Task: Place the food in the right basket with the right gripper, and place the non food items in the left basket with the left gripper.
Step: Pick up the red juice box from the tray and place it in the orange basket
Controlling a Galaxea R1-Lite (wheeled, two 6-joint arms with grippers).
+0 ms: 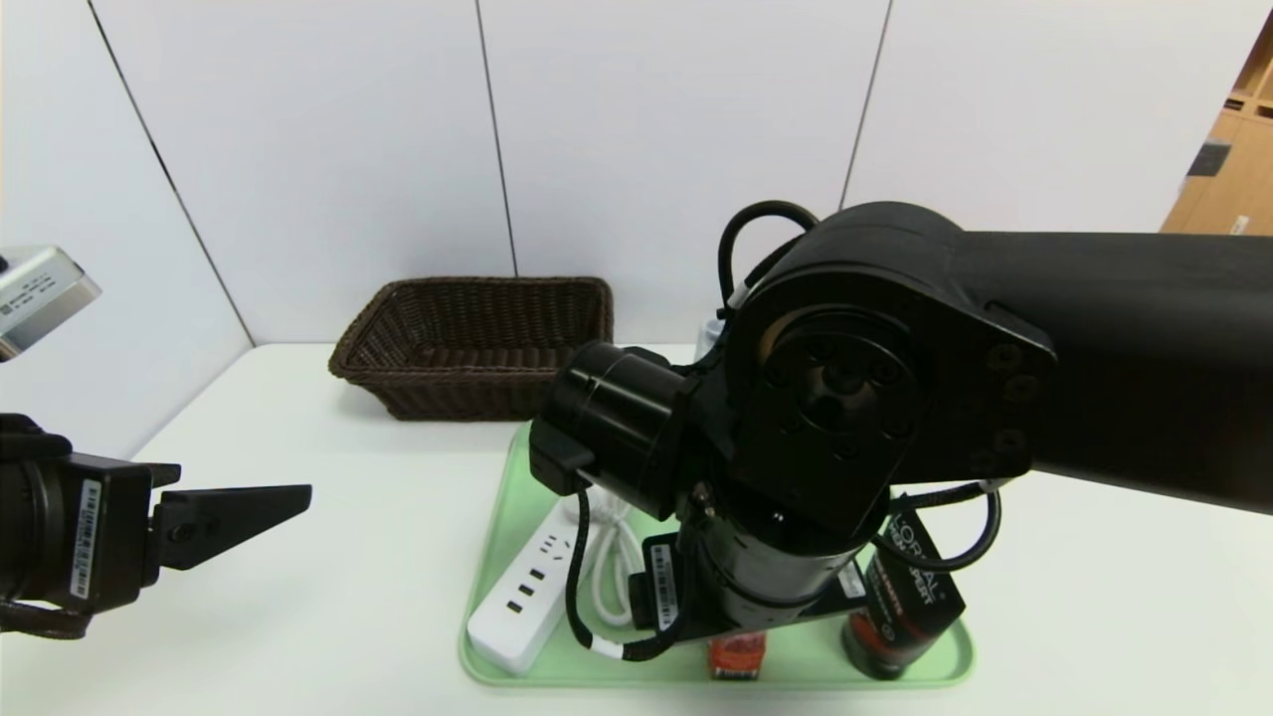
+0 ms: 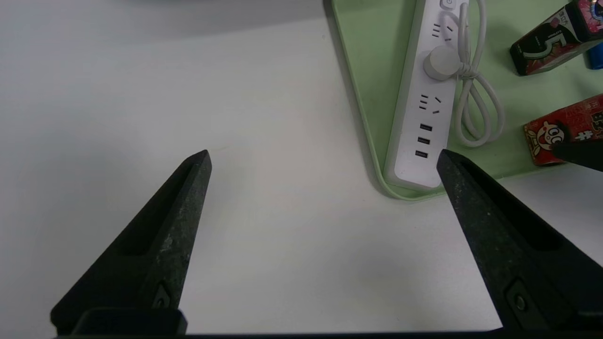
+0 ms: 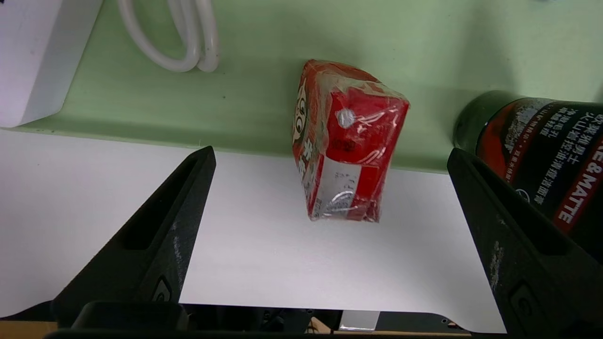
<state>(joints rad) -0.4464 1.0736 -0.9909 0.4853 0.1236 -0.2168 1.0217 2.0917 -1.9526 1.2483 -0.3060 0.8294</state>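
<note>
My right gripper needs to go lower first and then close on the carton, because my fingertips are still above the red carton (image 1: 736,656) (image 3: 348,136) over the green tray.
The red carton (image 3: 348,136) stands upright at the front of the green tray (image 3: 282,47), wholly inside the rim. My right gripper (image 3: 330,153) is open, its fingers on either side of the carton without touching it. The carton also shows in the head view (image 1: 736,658). The black carton (image 2: 546,42) lies further back on the tray. The white power strip (image 1: 517,597) with its cord and the black L'Oreal tube (image 1: 905,597) are on the tray. My left gripper (image 2: 325,160) is open and empty over bare table left of the tray. The dark brown left basket (image 1: 477,343) stands at the back.
My right arm fills the middle and right of the head view and hides the right basket and much of the tray. A blue marker cap (image 2: 596,56) shows beside the black carton. White wall panels stand behind the table.
</note>
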